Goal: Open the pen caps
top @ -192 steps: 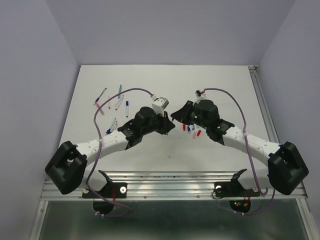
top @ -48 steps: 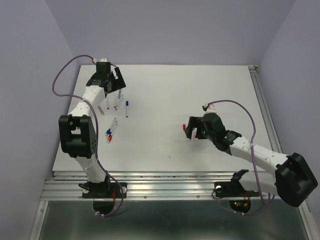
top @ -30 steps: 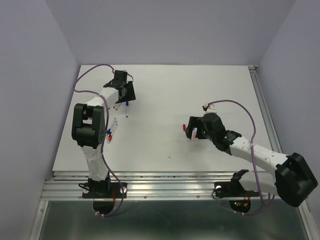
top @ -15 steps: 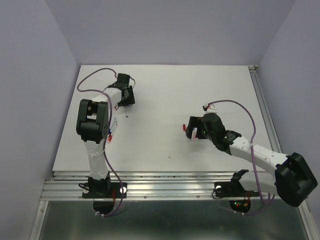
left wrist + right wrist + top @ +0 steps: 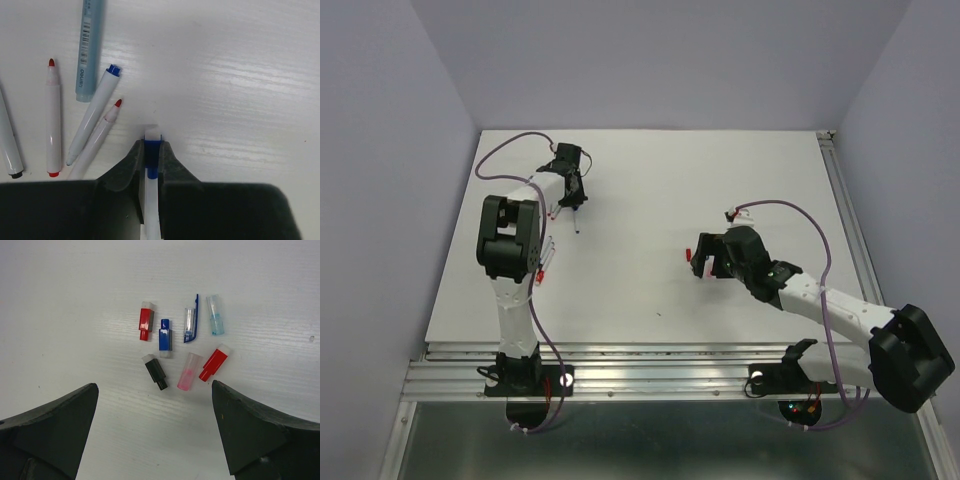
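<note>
I will next use my right gripper to open the pen, grabbing it by its white body [image 5: 152, 212], while my left gripper keeps the dark blue cap [image 5: 152, 156].
My left gripper [image 5: 152, 146] is shut on a white pen [image 5: 151, 195], its jaws pinching the pen's dark blue cap [image 5: 152, 156] against the table. From above, this gripper [image 5: 576, 200] sits at the far left of the table. My right gripper [image 5: 154, 390] hangs open over a cluster of loose pen caps: a red one [image 5: 145, 320], a dark blue one [image 5: 165, 339], a light blue one [image 5: 215, 316], a second red one [image 5: 214, 363], plus black [image 5: 155, 371], pink [image 5: 188, 378] and clear clipped [image 5: 190, 325] ones. Nothing is between its fingers.
Uncapped pens lie left of my left gripper: a red-tipped one [image 5: 51, 115], a blue-tipped one [image 5: 96, 116], another red-tipped one [image 5: 97, 140] and a light blue barrel [image 5: 89, 45]. More pens [image 5: 543, 262] lie beside the left arm's elbow [image 5: 510, 235].
My left gripper has moved left and down from the middle of the table and closed onto the blue-capped pen. The right arm has moved down and its gripper has opened, dropping the black cap among the other loose caps.
</note>
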You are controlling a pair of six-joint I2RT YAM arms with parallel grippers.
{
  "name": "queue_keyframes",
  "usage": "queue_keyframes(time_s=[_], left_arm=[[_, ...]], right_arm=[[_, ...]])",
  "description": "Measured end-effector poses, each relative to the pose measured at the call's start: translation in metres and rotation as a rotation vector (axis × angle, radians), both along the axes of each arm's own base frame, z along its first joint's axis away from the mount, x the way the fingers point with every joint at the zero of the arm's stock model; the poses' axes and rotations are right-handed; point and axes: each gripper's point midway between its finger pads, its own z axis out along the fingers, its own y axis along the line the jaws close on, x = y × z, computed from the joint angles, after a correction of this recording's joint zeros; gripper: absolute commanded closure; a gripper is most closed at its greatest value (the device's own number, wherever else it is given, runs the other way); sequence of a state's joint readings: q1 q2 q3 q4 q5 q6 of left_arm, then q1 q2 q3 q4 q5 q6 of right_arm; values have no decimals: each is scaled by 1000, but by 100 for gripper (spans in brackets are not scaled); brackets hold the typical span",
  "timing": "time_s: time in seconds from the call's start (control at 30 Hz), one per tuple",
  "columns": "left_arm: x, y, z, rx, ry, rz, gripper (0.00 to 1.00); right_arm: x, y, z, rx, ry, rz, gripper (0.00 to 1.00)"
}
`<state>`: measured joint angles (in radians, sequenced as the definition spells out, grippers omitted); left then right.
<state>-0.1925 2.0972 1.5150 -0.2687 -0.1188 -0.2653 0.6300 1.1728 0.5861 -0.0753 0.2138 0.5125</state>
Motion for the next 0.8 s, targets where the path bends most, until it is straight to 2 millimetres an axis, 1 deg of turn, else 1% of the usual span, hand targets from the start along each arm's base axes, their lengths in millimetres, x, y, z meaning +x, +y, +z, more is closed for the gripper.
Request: queue_keyframes(time_s=[0.13,0.23,0.3,0.4,0.43,0.47,0.5,0.53,0.57,0.6,0.63,0.7,0.77,0.8], left_arm=[[-1,0,0,2,2,4,100],[-2,-2,3,-3,0,9,100],[-8,-6,7,-12,-12,10,100],[-34,-20,34,-47,-60,-2,100],[-44,-30,51,-77,-98,-16,100],[-49,-37,63,-98,-130,-24,100],[-57,-48,84,-130,-186,-38,100],[-61,-54,95,-154,-217,-42,100],[-67,-65,112,-194,-268,-54,100],[-71,-72,121,-220,-292,-62,100],[-77,-81,130,-254,-323,-75,100],[-91,-94,136,-309,-350,-81,100],[-106,-104,130,-347,-340,-89,100],[-115,-109,124,-369,-328,-89,100]], right_arm=[[0,0,2,5,-4,-1,0],[-1,2,12,30,-26,9,0],[-2,7,18,55,-35,28,0],[-7,21,22,118,-18,85,0],[-9,26,23,138,-13,101,0],[-10,34,26,175,-10,130,0],[-12,41,29,204,-5,156,0],[-14,51,32,244,2,190,0],[-16,58,34,275,8,216,0],[-18,69,37,320,22,256,0],[-19,75,38,341,32,276,0],[-19,92,43,400,53,331,0],[-17,108,51,446,61,376,0],[-14,115,56,464,58,394,0]])
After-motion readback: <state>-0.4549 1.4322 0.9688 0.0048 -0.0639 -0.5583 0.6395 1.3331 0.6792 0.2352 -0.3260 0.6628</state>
